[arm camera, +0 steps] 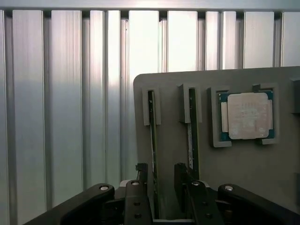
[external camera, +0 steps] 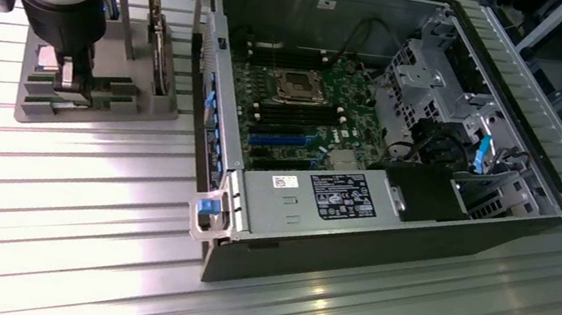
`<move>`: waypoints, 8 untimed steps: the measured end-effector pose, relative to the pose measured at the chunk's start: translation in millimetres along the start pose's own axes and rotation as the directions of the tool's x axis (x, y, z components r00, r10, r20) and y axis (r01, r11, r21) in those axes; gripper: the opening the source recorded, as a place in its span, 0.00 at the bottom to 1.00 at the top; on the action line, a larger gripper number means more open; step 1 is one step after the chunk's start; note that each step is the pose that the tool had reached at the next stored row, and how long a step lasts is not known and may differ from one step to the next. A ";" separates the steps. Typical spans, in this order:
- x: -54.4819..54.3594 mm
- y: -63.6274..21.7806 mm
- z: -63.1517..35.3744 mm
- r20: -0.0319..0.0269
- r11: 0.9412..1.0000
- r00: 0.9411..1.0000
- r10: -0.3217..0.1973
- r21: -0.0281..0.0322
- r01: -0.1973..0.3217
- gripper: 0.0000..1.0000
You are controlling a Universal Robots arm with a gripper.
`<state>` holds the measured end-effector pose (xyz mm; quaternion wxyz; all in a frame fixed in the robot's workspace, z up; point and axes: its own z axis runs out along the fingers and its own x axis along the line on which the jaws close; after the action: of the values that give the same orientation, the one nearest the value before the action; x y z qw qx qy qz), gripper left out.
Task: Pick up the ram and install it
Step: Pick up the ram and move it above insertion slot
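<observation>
I should pick up the ram stick with my gripper by the middle of its upper edge [arm camera: 154, 169] next, because the slots of the grey holder wrap both ends.
Two thin green ram sticks stand on edge in the slots of a grey holder [arm camera: 243, 173]. One ram stick [arm camera: 151, 126] runs between my fingertips, the other [arm camera: 192, 122] lies just outside one finger [arm camera: 182, 174]. My gripper [arm camera: 161, 176] is open and straddles the first stick, with a gap on each side of it. In the exterior view the gripper [external camera: 71, 82] hangs low over the holder [external camera: 100, 111] at the left. The motherboard's black memory slots [external camera: 293, 115] lie inside the open computer case [external camera: 374, 121].
A square silver processor chip [arm camera: 247, 116] sits in a pocket of the holder. A larger card [external camera: 162, 42] stands upright at the holder's case side. The case has tall walls, a drive cage [external camera: 431, 71] and a power supply [external camera: 331, 198]. All rest on a ribbed metal table [external camera: 53, 208].
</observation>
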<state>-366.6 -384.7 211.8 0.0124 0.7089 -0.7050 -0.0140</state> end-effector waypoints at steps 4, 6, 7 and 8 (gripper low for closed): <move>0.0 0.3 2.5 0.000 1.000 1.000 0.000 0.000 0.000 0.36; 0.0 0.3 2.6 0.000 1.000 1.000 0.000 0.000 0.000 0.35; 0.0 0.3 2.5 0.000 1.000 1.000 0.000 0.000 0.000 0.29; 0.0 0.3 2.5 0.000 1.000 1.000 0.000 0.000 0.000 0.29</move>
<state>-367.0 -384.7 209.3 0.0124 0.7089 -0.7050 -0.0140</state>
